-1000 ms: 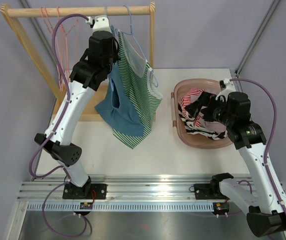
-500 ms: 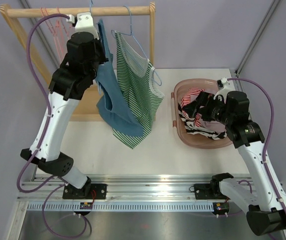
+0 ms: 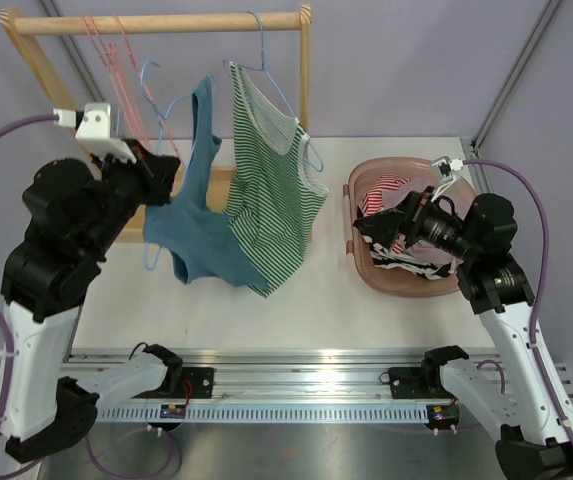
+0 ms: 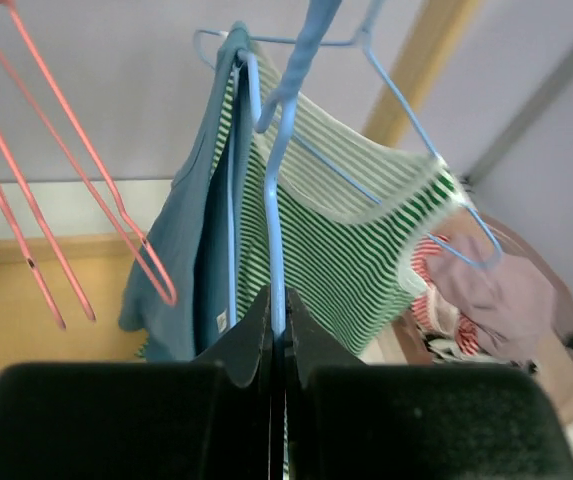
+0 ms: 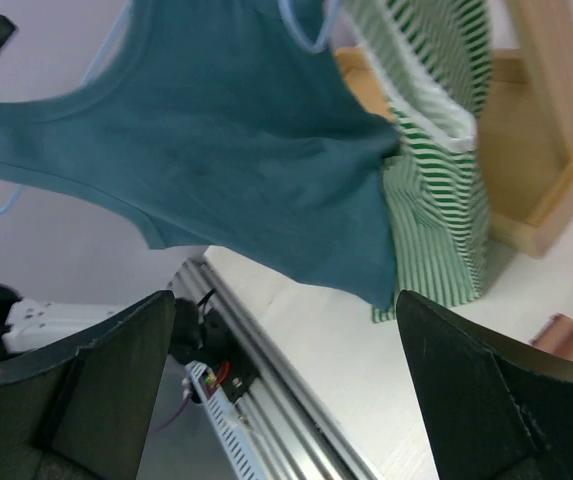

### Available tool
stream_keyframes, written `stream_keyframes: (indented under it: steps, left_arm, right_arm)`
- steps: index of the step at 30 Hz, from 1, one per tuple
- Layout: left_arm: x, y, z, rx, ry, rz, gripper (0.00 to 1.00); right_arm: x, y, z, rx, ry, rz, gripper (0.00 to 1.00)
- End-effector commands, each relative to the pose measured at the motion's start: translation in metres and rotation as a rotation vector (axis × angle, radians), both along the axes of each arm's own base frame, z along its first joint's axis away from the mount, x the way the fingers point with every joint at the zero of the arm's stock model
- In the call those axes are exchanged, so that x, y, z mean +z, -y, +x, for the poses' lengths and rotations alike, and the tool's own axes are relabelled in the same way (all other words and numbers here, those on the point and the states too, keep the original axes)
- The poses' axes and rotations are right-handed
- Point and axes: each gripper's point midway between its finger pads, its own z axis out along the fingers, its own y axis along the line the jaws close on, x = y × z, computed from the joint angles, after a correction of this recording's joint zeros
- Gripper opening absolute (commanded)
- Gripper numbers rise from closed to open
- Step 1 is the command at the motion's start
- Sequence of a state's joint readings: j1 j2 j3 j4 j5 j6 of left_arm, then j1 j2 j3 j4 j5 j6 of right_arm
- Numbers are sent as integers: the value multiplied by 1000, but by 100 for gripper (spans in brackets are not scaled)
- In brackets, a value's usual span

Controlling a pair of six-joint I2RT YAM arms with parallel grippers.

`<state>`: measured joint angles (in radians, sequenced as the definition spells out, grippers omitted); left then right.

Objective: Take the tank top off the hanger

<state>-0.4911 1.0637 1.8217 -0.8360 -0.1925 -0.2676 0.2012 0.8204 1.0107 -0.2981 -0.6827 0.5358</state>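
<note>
The teal tank top is on the hanger. My right gripper will next grab its shoulder strap farther from my left gripper to pull the tank top off.
A teal tank top (image 3: 201, 215) hangs on a light blue hanger (image 3: 153, 85) that is off the rod and held out to the left. My left gripper (image 3: 166, 165) is shut on the hanger's wire (image 4: 274, 230), which runs straight up from between the jaws (image 4: 277, 305). The teal top (image 4: 181, 250) drapes just beyond them. My right gripper (image 3: 366, 225) is open over the basket's left side, facing the teal top (image 5: 246, 150). Nothing sits between its fingers (image 5: 286, 310). A green striped tank top (image 3: 271, 170) hangs on a second blue hanger on the rod.
The wooden rack's rod (image 3: 166, 22) spans the back left, with pink hangers (image 3: 116, 60) near its left end. A pink basket (image 3: 351, 230) with several striped garments (image 3: 386, 195) stands at the right. The teal top overlaps the green striped one's left edge.
My left arm has swung up and to the left, taking the blue hanger and teal top off the rod. The right gripper has turned toward the teal top and shifted slightly left.
</note>
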Motion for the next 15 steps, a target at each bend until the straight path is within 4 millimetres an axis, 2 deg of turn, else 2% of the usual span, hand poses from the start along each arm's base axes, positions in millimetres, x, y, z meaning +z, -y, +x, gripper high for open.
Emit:
stream_keyframes:
  steps: [1, 3, 4, 5, 6, 7, 8, 9, 11, 12, 15]
  left_arm:
    - [-3, 22, -45, -224, 34, -56, 0]
    - [-22, 26, -63, -296, 7, -39, 0]
    - [-37, 22, -76, -310, -7, -33, 0]
    - [-48, 26, -84, -354, -22, -29, 0]
    - [-56, 27, -92, -382, -29, -27, 0]
    - [-75, 27, -102, -412, -58, -23, 0]
    - [-83, 34, -115, -482, -76, -31, 0]
    - [-91, 38, -123, -520, -91, -36, 0]
    - [-111, 43, -140, -589, -137, -55, 0]
    - [-118, 45, -144, -610, -148, -66, 0]
    - [-125, 47, -157, -648, -139, -106, 0]
  right_arm:
    - [24, -28, -26, 211, 79, 89, 99]
    - [19, -38, -24, 211, 98, 62, 99]
    - [15, -55, -38, 276, 97, 46, 100]
    - [10, -62, -34, 266, 113, 15, 99]
    - [9, -72, -39, 291, 119, 7, 99]
    - [7, -81, -41, 309, 124, 1, 99]
    - [4, -95, -51, 349, 120, -2, 99]
    - [-4, -102, -41, 314, 104, -20, 100]
    - [-8, -113, -26, 240, 116, -35, 99]
    - [-13, -126, -27, 240, 117, -42, 99]
    - [-27, -145, -11, 151, 96, -76, 99]
